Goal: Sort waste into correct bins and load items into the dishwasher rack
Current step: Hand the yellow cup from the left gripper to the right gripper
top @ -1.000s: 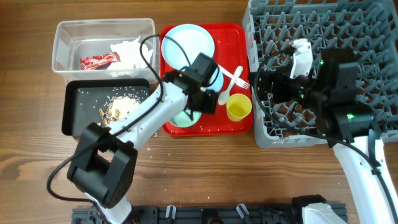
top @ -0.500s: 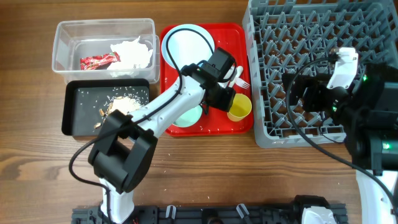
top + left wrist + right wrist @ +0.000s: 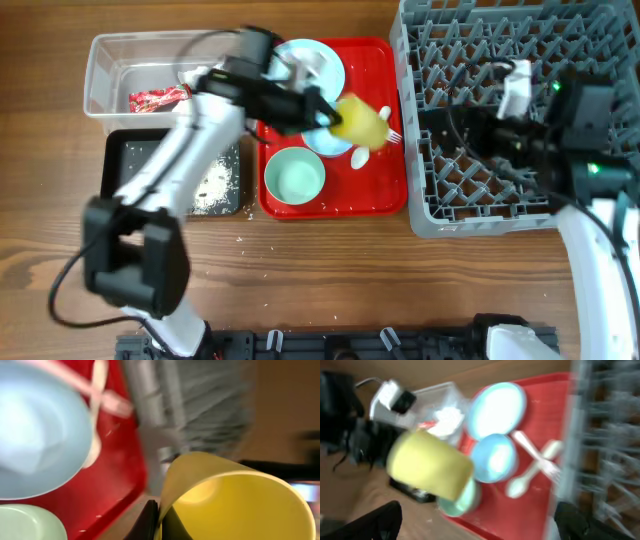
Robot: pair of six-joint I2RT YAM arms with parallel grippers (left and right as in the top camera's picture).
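The yellow cup has to go into the dishwasher rack [image 3: 520, 40] with its opening down, so my right gripper should next grab the cup around its base end [image 3: 378, 129], opposite my left gripper.
My left gripper [image 3: 328, 113] is shut on the rim of the small yellow cup [image 3: 361, 123], which hangs tilted above the red serving tray [image 3: 385, 195]. In the left wrist view the fingers [image 3: 151, 521] pinch the cup's wall [image 3: 235, 500]. On the tray lie the pale blue plate [image 3: 310, 62], the pale blue bowl [image 3: 327, 140], the pale green bowl [image 3: 295, 178], and the white fork [image 3: 535, 455] and spoon [image 3: 520, 485]. My right gripper [image 3: 440, 128] stands open over the grey dishwasher rack [image 3: 520, 40], with nothing between its fingers.
The clear tub [image 3: 110, 60] at the back left holds the red wrapper [image 3: 158, 97] and the white tissue [image 3: 200, 78]. In front of it the black tray [image 3: 130, 170] holds food scraps [image 3: 215, 182]. Crumbs lie on the wooden table near the tray.
My left gripper closed on the yellow cup and lifted it off the red tray, the arm swinging back and to the left. The right arm shifted over the rack and stayed open.
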